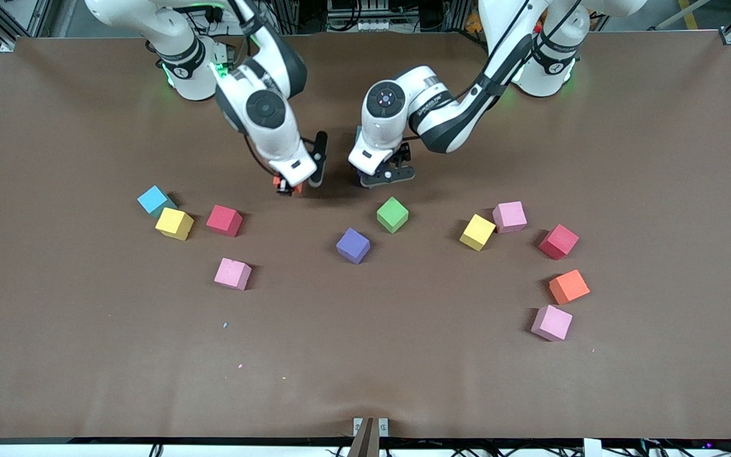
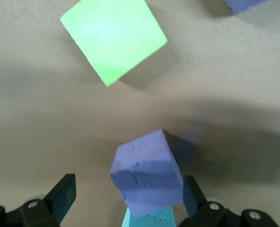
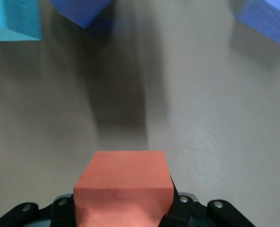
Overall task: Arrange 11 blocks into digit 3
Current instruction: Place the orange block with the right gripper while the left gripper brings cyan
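My left gripper grabs the purple block by its two open sides next, since the light blue block stands against one side of the purple block.
My right gripper is shut on an orange block just above the table, toward the robots' bases. My left gripper stands open beside it, low over a tilted purple block between its fingers, with a light blue block against it. Several loose blocks lie nearer the front camera: green, purple, light blue, yellow, red, pink, and more toward the left arm's end. No digit 3 shows.
Toward the left arm's end lie yellow, pink, red, orange and pink blocks. Small foam crumbs dot the brown table. A metal fixture sits at the front edge.
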Controlling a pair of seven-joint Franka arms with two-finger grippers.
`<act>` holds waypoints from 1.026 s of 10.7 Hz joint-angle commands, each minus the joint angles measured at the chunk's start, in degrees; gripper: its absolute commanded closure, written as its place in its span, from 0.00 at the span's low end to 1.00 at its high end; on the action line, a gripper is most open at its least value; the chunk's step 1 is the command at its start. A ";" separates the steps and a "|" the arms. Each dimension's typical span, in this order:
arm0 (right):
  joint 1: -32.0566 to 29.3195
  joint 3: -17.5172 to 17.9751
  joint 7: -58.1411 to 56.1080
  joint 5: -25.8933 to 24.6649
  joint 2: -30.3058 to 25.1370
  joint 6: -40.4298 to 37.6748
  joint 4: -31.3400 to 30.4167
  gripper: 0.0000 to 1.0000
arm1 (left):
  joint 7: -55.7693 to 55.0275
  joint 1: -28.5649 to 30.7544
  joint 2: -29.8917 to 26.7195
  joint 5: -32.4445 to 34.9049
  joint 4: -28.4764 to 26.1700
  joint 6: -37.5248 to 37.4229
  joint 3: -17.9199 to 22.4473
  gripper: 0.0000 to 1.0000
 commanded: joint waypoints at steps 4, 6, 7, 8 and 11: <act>9.06 -0.30 4.63 -0.68 -3.27 6.19 -7.62 0.82 | -6.16 -0.97 6.03 -2.34 5.45 -0.48 0.75 0.00; 11.71 -0.30 8.16 -0.68 -3.18 6.47 -8.25 0.82 | -7.14 -1.15 7.01 -2.43 5.38 -0.48 0.75 0.00; 12.85 -0.30 9.30 -0.68 -3.35 6.82 -8.77 0.82 | -7.58 -1.15 7.10 -2.43 4.94 -0.57 0.75 0.00; 13.38 -0.30 10.18 -0.68 -3.53 7.17 -9.48 0.82 | -7.76 -1.15 7.36 -2.52 4.59 -0.57 0.75 0.00; 15.31 -0.30 12.64 -0.68 -3.97 7.96 -10.54 0.82 | -7.85 -0.27 6.84 -3.04 3.79 -1.09 0.83 1.00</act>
